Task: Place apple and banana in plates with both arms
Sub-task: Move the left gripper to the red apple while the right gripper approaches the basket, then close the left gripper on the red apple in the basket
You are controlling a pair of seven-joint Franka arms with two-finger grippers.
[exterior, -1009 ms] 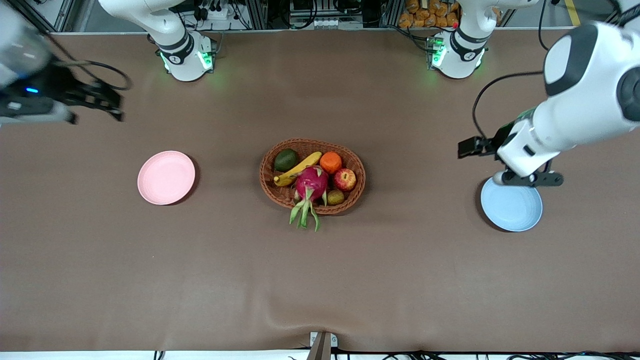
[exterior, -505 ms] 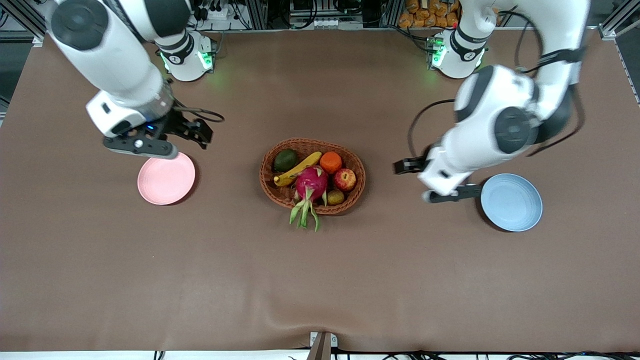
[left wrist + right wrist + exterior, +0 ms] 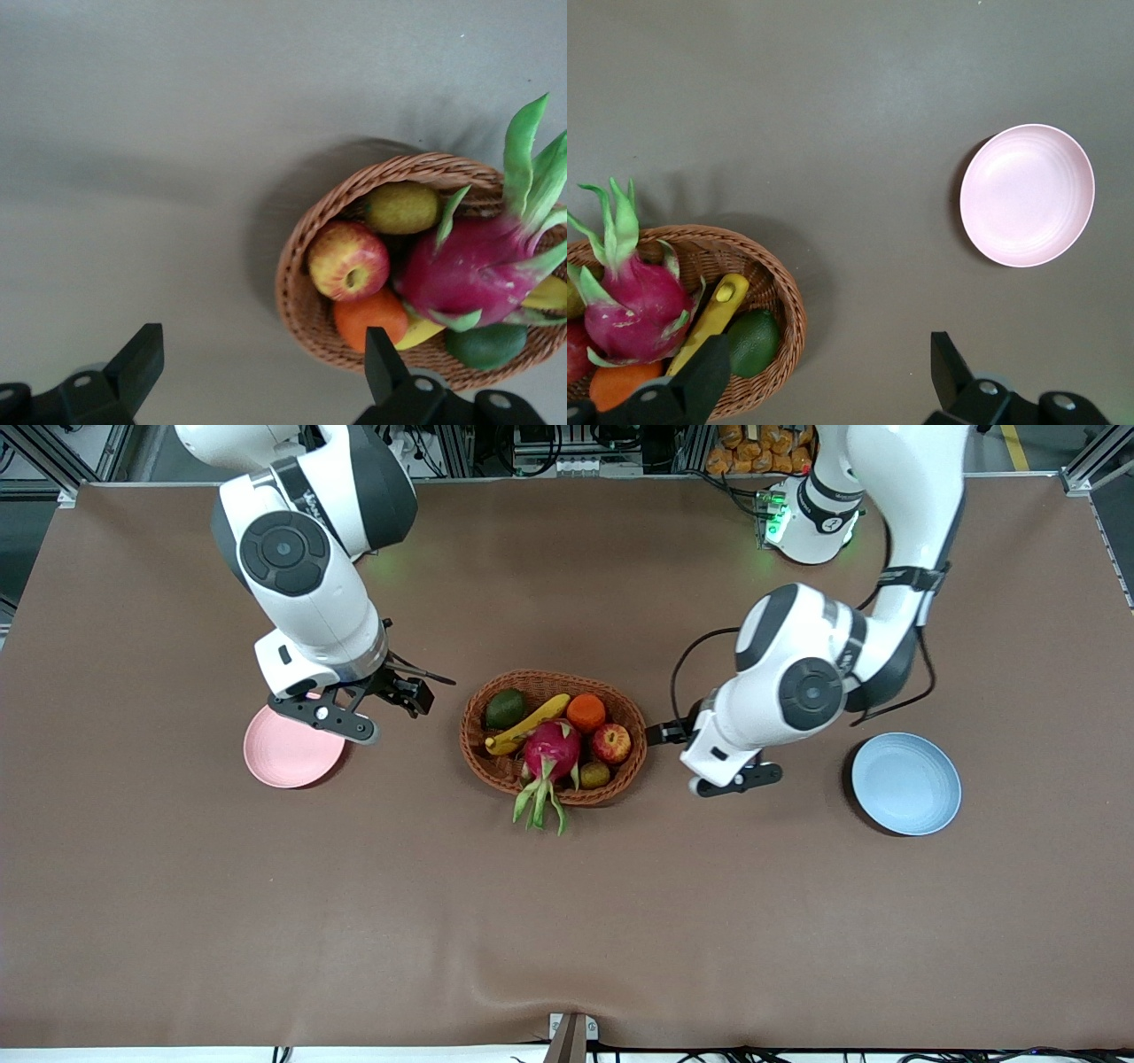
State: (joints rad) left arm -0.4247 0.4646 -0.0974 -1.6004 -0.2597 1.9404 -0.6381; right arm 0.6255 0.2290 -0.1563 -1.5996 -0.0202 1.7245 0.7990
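Note:
I will next grab the apple [image 3: 611, 743] by its round red sides with my left gripper. Then I can put it into the blue plate [image 3: 905, 783].
The apple [image 3: 611, 743] and the banana [image 3: 527, 724] lie in the wicker basket [image 3: 631, 707] at mid table. The pink plate [image 3: 288, 755] lies toward the right arm's end, the blue plate [image 3: 905, 783] toward the left arm's end. My right gripper [image 3: 326, 716] is open and empty, over the table between basket and pink plate. My left gripper [image 3: 735, 778] is open and empty, over the table between basket and blue plate. The left wrist view shows the apple [image 3: 348, 260] past my left gripper [image 3: 260, 363]. The right wrist view shows the banana [image 3: 709, 323], pink plate [image 3: 1027, 195] and my right gripper [image 3: 828, 372].
The basket also holds a magenta dragon fruit [image 3: 551, 753] with green leaves over the rim, an orange [image 3: 586, 712], a green avocado [image 3: 506, 708] and a small brownish fruit [image 3: 594, 774]. Brown cloth covers the table [image 3: 567, 912].
Both arms have swung in from the table's ends toward the basket. The right gripper moved past the pink plate, the left gripper off the blue plate. The fruit has not moved.

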